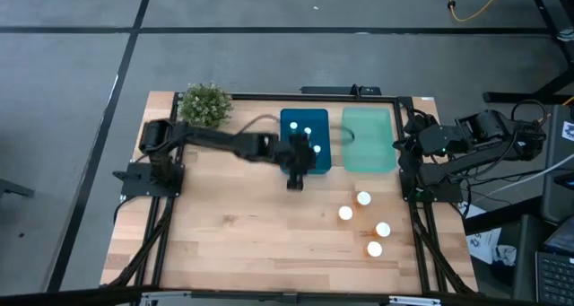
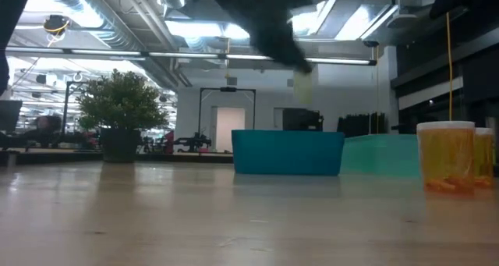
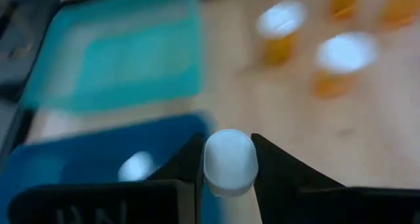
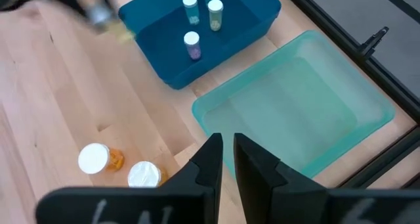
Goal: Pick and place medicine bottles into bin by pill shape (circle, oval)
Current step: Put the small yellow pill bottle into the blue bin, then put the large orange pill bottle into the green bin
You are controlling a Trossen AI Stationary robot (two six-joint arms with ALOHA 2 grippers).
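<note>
My left gripper needs to keep holding the small bottle [image 3: 230, 161], because it hangs above the blue bin's near edge [image 3: 197, 125] and would fall if I let go now. I should lower it about 10 cm and move it about 9 cm across, farther over the blue bin, before letting go.
My left gripper [image 1: 295, 175] hangs over the near rim of the blue bin [image 1: 305, 140], shut on a small white-capped medicine bottle [image 3: 230, 161]. In the low view that bottle [image 2: 304, 84] shows pale and blurred, above the blue bin [image 2: 288, 152]. Four small bottles [image 4: 191, 43] stand upright inside the blue bin. To its right the teal bin [image 1: 368, 140] holds nothing. Several larger orange bottles [image 1: 363, 198] stand on the table, near and right of the bins. My right gripper [image 4: 226, 155] is slightly open, drawn back above the teal bin's right side. My left gripper pinches the small bottle between its two fingers; the white cap [image 3: 230, 152] shows between the fingers [image 3: 187, 165]. The fingers slant down from the table's left. The bottle is lifted clear of table and bin.
A potted plant [image 1: 205, 103] stands at the far left of the table. A black frame [image 1: 269, 95] runs along the table's edges. Bare wood [image 1: 233, 225] lies on the near left. One orange bottle [image 2: 446, 157] stands close in the low view.
</note>
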